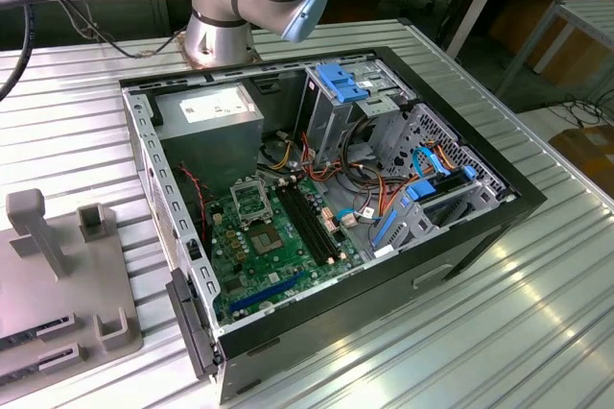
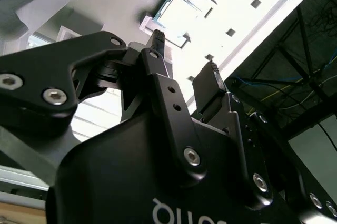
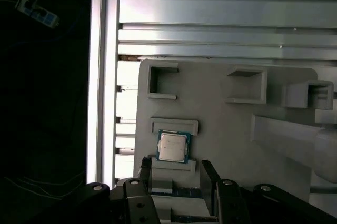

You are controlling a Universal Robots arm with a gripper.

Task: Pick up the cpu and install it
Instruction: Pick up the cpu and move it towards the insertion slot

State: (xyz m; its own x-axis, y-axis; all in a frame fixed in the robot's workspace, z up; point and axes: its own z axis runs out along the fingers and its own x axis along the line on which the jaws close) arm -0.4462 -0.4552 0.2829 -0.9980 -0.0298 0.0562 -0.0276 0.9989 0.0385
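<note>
Raised ledges sit tight against the cpu [image 3: 172, 146] on two opposite sides. My gripper will next grab the cpu's exposed side edges to pick it up.
The cpu [image 3: 172, 146] is a small square chip with a pale metal face. It lies flat between two raised ledges on a grey fixture plate [image 3: 221, 124]. In the second wrist view the cpu [image 2: 176, 11] sits beyond the fingertips. My gripper [image 3: 177, 175] hovers over the plate just short of the chip, open, with nothing between its black fingers [image 3: 146, 171]. In the second wrist view the gripper [image 2: 184, 58] also stands open. The black-and-silver socket [image 1: 251, 200] sits on the green motherboard [image 1: 240, 260] inside the open computer case [image 1: 480, 227].
The case lies on its side on a ribbed metal table [image 1: 537, 332], with the arm's base [image 1: 219, 39] behind it. The grey fixture plate [image 1: 58, 275] stands at the exterior view's left, carrying upright posts and brackets. Cables and drive cages crowd the case's right half.
</note>
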